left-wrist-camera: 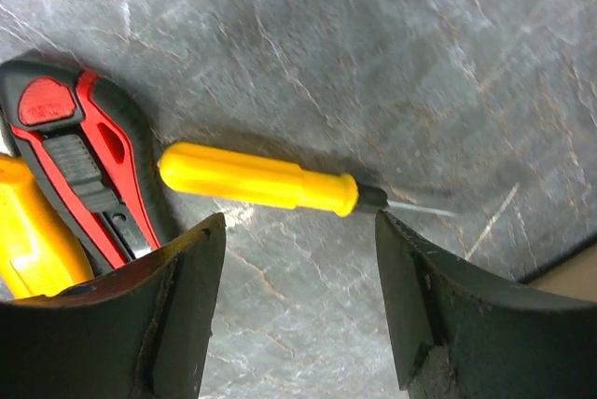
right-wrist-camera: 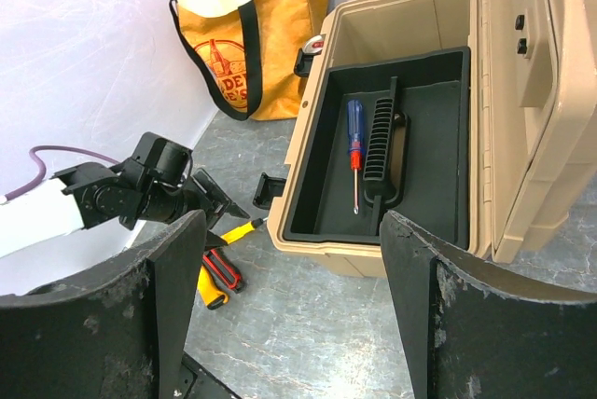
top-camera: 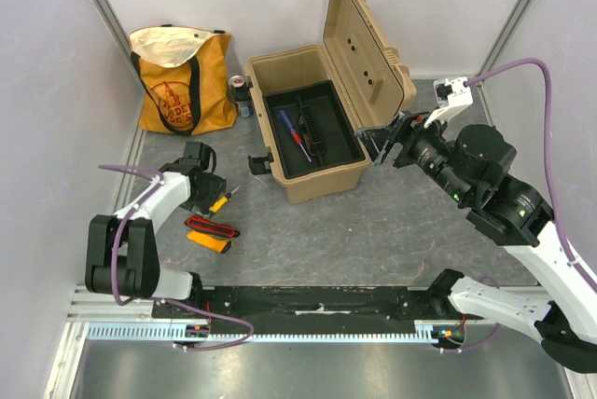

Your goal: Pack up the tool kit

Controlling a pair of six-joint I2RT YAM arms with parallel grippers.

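Observation:
I should next grab across the handle of the yellow-handled screwdriver [left-wrist-camera: 256, 180] near its stem with my left gripper, to lay it lengthwise beside the red-blue screwdriver.
The tan toolbox [top-camera: 312, 180] stands open in the middle, its ribbed lid [top-camera: 373, 45] tipped back to the right. A red-blue screwdriver [top-camera: 292, 133] lies in its black tray [right-wrist-camera: 429, 138], beside the tray handle [right-wrist-camera: 384, 143]. On the floor to the left lies a yellow-handled screwdriver [left-wrist-camera: 256, 180]. My left gripper [left-wrist-camera: 298, 222] hangs open just above it, both fingers clear of the handle. A red-black utility knife [left-wrist-camera: 84, 157] and a yellow-orange tool [left-wrist-camera: 28, 231] lie next to it. My right gripper [top-camera: 382, 143] is open and empty at the toolbox's right end.
An orange-and-cream tote bag [top-camera: 182, 82] leans in the back left corner, with a can [top-camera: 238, 89] beside it. White walls close in both sides. A black latch [top-camera: 261, 164] sticks out from the toolbox's left front.

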